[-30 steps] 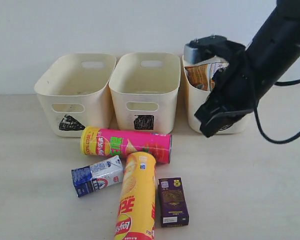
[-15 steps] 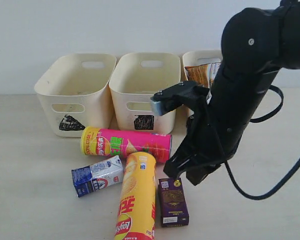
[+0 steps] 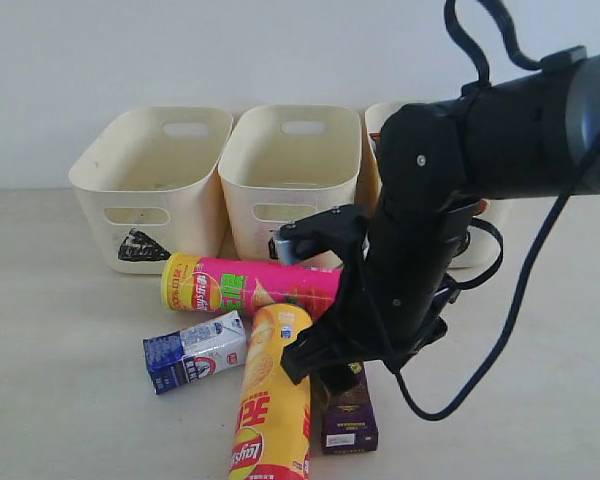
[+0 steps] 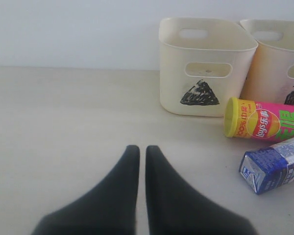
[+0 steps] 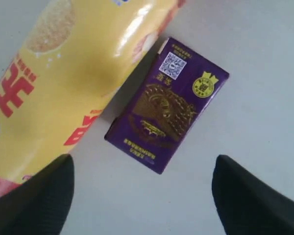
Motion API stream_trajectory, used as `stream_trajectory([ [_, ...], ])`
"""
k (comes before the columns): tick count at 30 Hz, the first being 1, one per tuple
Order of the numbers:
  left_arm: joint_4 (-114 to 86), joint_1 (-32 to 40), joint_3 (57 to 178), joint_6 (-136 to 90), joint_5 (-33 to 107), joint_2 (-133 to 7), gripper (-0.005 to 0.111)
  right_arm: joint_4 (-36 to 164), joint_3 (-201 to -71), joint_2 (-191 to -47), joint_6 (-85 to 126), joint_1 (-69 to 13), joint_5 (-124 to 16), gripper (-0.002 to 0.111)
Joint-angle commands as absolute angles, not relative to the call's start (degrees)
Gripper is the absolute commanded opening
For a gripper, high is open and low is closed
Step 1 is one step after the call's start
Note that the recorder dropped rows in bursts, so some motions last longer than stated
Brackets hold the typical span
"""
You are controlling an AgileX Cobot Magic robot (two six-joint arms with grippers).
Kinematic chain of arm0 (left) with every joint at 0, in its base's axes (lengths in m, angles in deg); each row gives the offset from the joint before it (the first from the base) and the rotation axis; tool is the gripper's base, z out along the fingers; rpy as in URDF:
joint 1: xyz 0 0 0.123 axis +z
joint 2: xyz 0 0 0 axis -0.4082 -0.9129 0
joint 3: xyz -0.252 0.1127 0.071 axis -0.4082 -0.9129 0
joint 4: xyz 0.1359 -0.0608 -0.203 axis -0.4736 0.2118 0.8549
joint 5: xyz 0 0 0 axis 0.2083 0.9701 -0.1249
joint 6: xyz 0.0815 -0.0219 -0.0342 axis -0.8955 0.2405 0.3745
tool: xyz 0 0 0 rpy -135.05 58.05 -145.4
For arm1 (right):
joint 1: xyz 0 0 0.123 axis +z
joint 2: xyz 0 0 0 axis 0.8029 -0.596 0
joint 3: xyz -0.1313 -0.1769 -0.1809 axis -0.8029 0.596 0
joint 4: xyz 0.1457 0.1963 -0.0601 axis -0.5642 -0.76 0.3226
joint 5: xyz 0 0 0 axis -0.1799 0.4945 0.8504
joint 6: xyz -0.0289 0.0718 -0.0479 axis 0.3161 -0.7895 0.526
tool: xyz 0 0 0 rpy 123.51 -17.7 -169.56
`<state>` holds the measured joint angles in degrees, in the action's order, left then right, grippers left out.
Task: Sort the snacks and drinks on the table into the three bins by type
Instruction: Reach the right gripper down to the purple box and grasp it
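I should next take hold of the purple carton (image 5: 166, 105) with my right gripper by its two long sides, leaving the QR code uncovered, to sort it into its bin.
On the table (image 3: 70, 400) lie a pink chip tube (image 3: 250, 288), a yellow Lay's tube (image 3: 272, 395), a blue-white carton (image 3: 195, 350) and a dark purple carton (image 3: 348, 422). My right gripper (image 3: 325, 365) hovers low over the purple carton, open and empty. In the right wrist view the purple carton (image 5: 166, 105) lies flat beside the yellow tube (image 5: 63, 73), just ahead of the wide-spread right gripper (image 5: 142, 164). My left gripper (image 4: 139, 148) is shut on nothing above bare table, well away from the pink tube (image 4: 264, 122) and the blue-white carton (image 4: 274, 164).
Along the back stand the triangle bin (image 3: 150, 185), the square bin (image 3: 290, 175) and a third bin (image 3: 372, 150) mostly hidden behind my right arm. The left wrist view shows the triangle bin (image 4: 206, 63) and the square bin (image 4: 279, 58). The yellow tube lies just clear of the purple carton's side.
My right arm has swung from the right-hand bin down and forward to above the purple carton, and its jaws have opened. The items on the table have not moved.
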<state>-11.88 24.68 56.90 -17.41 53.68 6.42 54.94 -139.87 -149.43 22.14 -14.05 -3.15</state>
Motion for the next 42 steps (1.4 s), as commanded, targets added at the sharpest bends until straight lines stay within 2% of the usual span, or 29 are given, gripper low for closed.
stream_trajectory([
  [1,-11.8,25.0,57.1,-17.1,53.3,6.6,0.004,55.6,-139.6,-151.4,20.4,-13.9,-4.6,0.069],
  [9,-11.8,25.0,57.1,-17.1,53.3,6.6,0.004,55.7,-139.6,-154.6,17.1,-13.9,-11.2,0.069],
  [24,-11.8,25.0,57.1,-17.1,53.4,6.6,0.004,56.4,-139.6,-159.9,16.9,-13.9,-11.7,0.068],
  [26,-11.8,25.0,57.1,-17.1,53.4,6.6,0.004,56.8,-139.6,-159.8,16.9,-13.9,-11.6,0.062],
  [28,-11.8,25.0,57.1,-17.1,53.4,6.6,0.004,56.8,-139.6,-159.8,16.9,-13.9,-11.2,0.047],
  [30,-11.8,25.0,57.1,-17.1,53.4,6.6,0.004,56.9,-139.6,-159.8,17.1,-13.9,-10.5,0.018],
  [32,-11.8,25.0,57.1,-17.1,53.2,6.6,0.004,57.3,-139.6,-159.8,17.4,-13.9,-9.7,0.0],
  [42,-11.8,25.0,57.1,-17.1,53.2,6.6,0.004,63.6,-139.6,-159.6,16.5,-14.1,-4.5,0.0],
])
